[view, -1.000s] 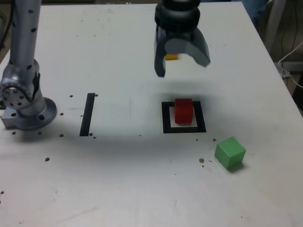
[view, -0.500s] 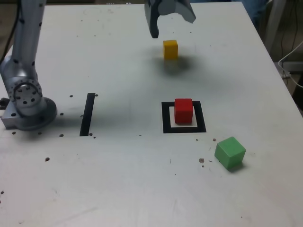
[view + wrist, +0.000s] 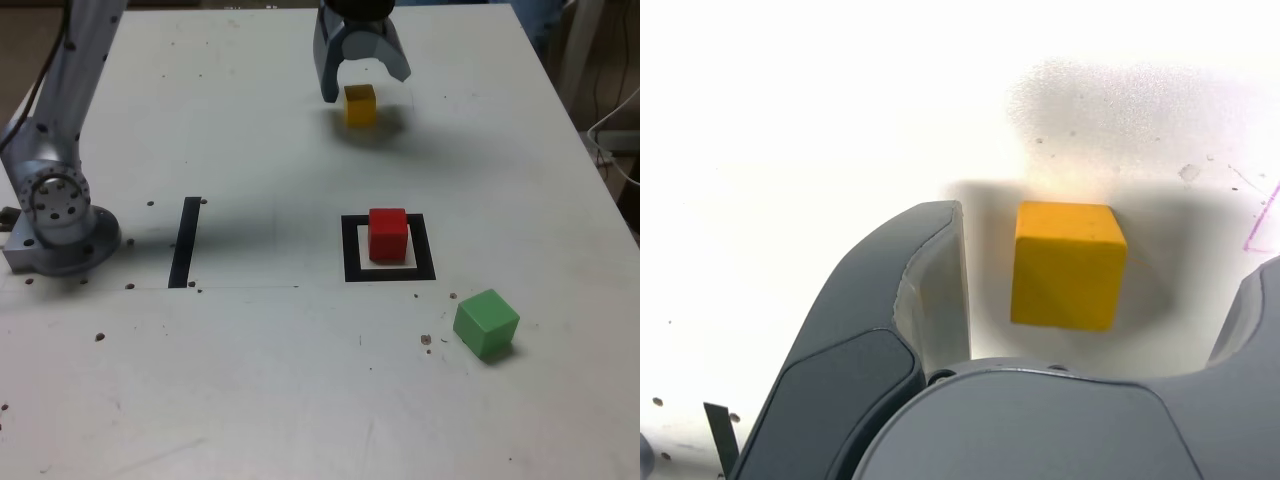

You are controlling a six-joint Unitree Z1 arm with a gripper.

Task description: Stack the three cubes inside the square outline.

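My gripper would miss the yellow cube if it closed now: my fingers are still too high. I should lower my gripper about 3 cm first, then close on the cube.
The yellow cube [image 3: 360, 104] sits on the white table near its far edge. My gripper [image 3: 365, 86] hangs open right over it, one finger on each side and neither touching. The wrist view shows the yellow cube [image 3: 1068, 265] on the table in the gap of the gripper [image 3: 1105, 245], nearer one dark finger [image 3: 920, 290] than the other. A red cube [image 3: 387, 234] stands inside the square outline [image 3: 350, 262] at mid-table. The green cube [image 3: 486, 323] rests on the table, nearer the camera and toward the exterior view's right of the outline.
A straight black strip [image 3: 185, 241] lies toward the exterior view's left of the outline. The arm's metal base [image 3: 55, 222] stands at the table's left edge in that view. Small dark specks dot the tabletop.
A second ago the gripper hung above the red cube. It travelled to the far side of the table and has come down toward the yellow cube. No cube has moved.
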